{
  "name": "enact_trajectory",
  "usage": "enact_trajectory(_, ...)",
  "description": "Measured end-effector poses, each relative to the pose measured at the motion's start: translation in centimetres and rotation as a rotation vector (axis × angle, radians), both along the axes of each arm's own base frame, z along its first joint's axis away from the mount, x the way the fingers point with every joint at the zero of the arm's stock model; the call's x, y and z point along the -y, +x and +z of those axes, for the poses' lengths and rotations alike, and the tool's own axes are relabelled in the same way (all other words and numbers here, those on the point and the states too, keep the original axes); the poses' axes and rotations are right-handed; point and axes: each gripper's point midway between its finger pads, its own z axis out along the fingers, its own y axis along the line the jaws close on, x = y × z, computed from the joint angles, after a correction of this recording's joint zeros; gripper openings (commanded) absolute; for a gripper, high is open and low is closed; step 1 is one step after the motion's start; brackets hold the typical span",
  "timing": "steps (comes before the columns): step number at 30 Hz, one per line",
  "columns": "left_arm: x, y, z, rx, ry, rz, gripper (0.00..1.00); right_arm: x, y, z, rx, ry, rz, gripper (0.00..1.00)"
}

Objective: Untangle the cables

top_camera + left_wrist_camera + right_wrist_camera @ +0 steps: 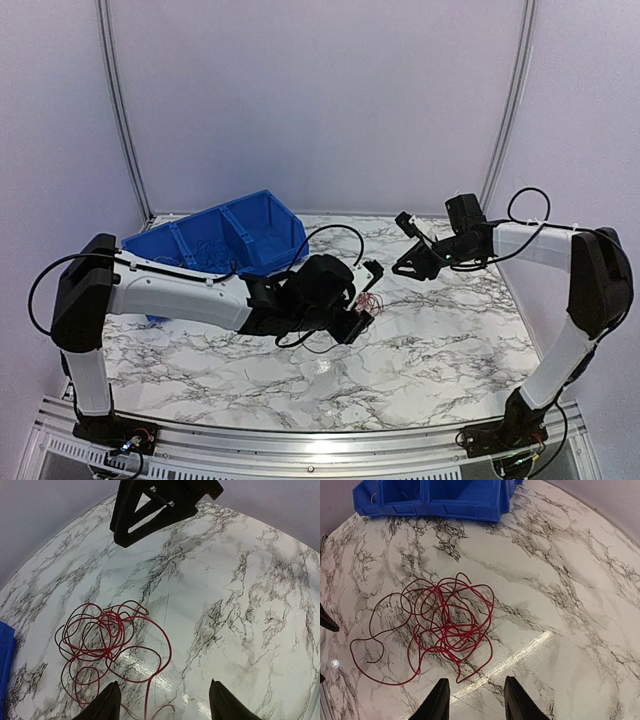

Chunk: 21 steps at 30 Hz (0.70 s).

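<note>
The left gripper takes hold of the red tangle by its trailing piece of cable (148, 692) next, which leaves the coils free to loosen.
The cables lie as a loose red tangle (368, 303) on the marble table, with coils overlapping in the left wrist view (106, 616) and in the right wrist view (448, 630). One hair-thin dark strand (166, 611) runs straight beside the coils. My left gripper (165, 701) hangs open above the table at the tangle's edge. A red end trails between its fingers, and they grip nothing. My right gripper (476, 696) is open too, raised and set back from the tangle, nothing between its fingers. From above, the left gripper (362, 318) covers part of the tangle.
A blue divided bin (220, 235) stands at the back left, holding more thin wires; its wall shows in the right wrist view (435, 497). The right gripper (402, 245) hovers over the table's back right. The marble table (450, 340) ends at a metal rail in front.
</note>
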Motion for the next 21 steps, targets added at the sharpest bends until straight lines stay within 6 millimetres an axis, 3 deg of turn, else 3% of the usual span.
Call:
enact_trajectory(7,-0.3,1.7,-3.4,-0.046,0.085,0.001,0.50,0.0,0.0,0.0,0.000,0.002,0.004,0.39)
enact_trajectory(13,-0.6,2.8,-4.5,-0.073,0.104,0.003,0.15,-0.2,-0.2,0.1,-0.002,0.009,0.011,0.40)
enact_trajectory(16,-0.7,3.1,-4.5,-0.082,0.099,0.004,0.00,-0.4,-0.5,0.2,-0.004,0.025,0.033,0.48)
enact_trajectory(21,-1.4,2.6,-4.3,-0.097,0.091,-0.001,0.00,-1.6,-1.8,0.2,0.006,0.043,0.114,0.62)
